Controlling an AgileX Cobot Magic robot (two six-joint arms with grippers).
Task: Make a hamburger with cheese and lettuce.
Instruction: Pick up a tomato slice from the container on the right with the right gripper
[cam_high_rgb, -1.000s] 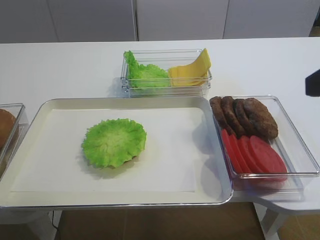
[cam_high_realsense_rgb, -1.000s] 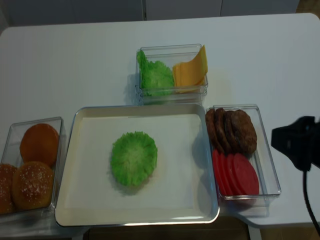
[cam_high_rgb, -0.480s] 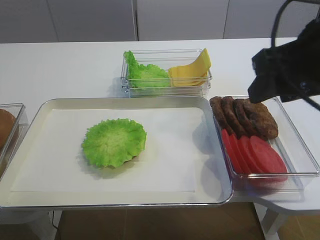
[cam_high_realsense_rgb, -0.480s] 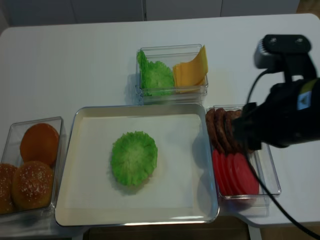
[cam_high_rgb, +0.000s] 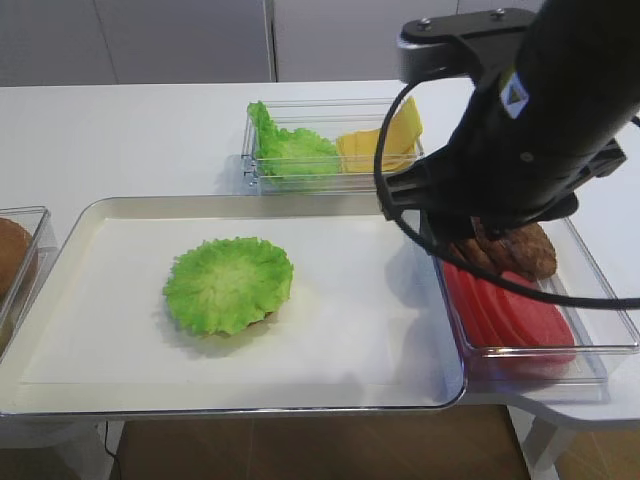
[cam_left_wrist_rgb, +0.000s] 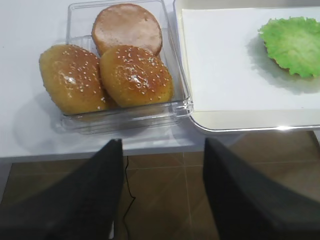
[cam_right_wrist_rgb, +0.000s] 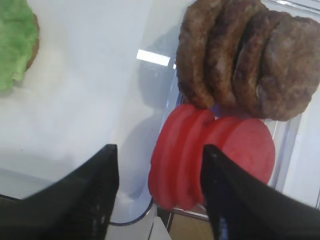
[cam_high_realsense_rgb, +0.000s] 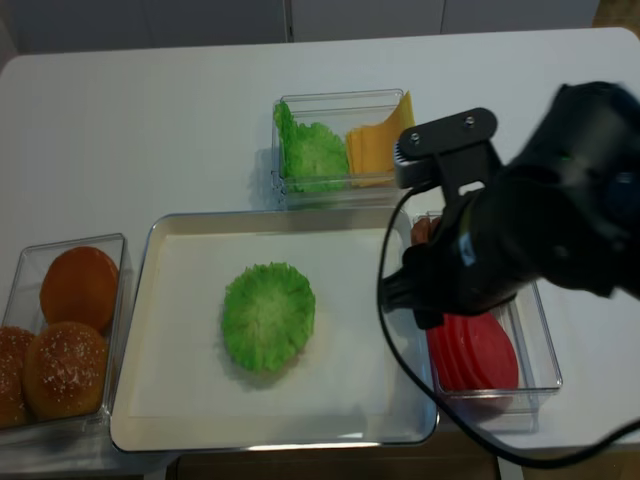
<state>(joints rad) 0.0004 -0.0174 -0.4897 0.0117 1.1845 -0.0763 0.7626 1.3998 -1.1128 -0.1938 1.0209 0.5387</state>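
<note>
Next, my right gripper grabs the red tomato slice by its rounded rim, to layer tomato over the frilly lettuce (cam_high_realsense_rgb: 268, 317) on the hamburger.
The hamburger (cam_high_rgb: 228, 285) is a frilly green leaf on a bun base, lying left of centre on the tray (cam_high_rgb: 350, 390); it also shows in the other high view (cam_high_realsense_rgb: 268, 315), the left wrist view (cam_left_wrist_rgb: 292, 45) and the right wrist view (cam_right_wrist_rgb: 12, 42). Spare lettuce (cam_high_rgb: 285, 148) and yellow cheese slices (cam_high_rgb: 385, 140) share the clear box at the back. My right arm (cam_high_rgb: 510, 120) hangs over the right-hand box. My right gripper (cam_right_wrist_rgb: 159, 150) is open and empty above the red slices. My left gripper (cam_left_wrist_rgb: 164, 145) is open and empty over the table's front edge.
A clear box on the right holds brown patties (cam_right_wrist_rgb: 240, 55) and red tomato slices (cam_right_wrist_rgb: 215, 155). A clear box on the left holds sesame buns (cam_left_wrist_rgb: 115, 70). The brown floor (cam_left_wrist_rgb: 165, 200) shows below the table's front edge.
My right arm has swung in from the right edge to above the patty and tomato box, hiding much of it. The food has not moved.
</note>
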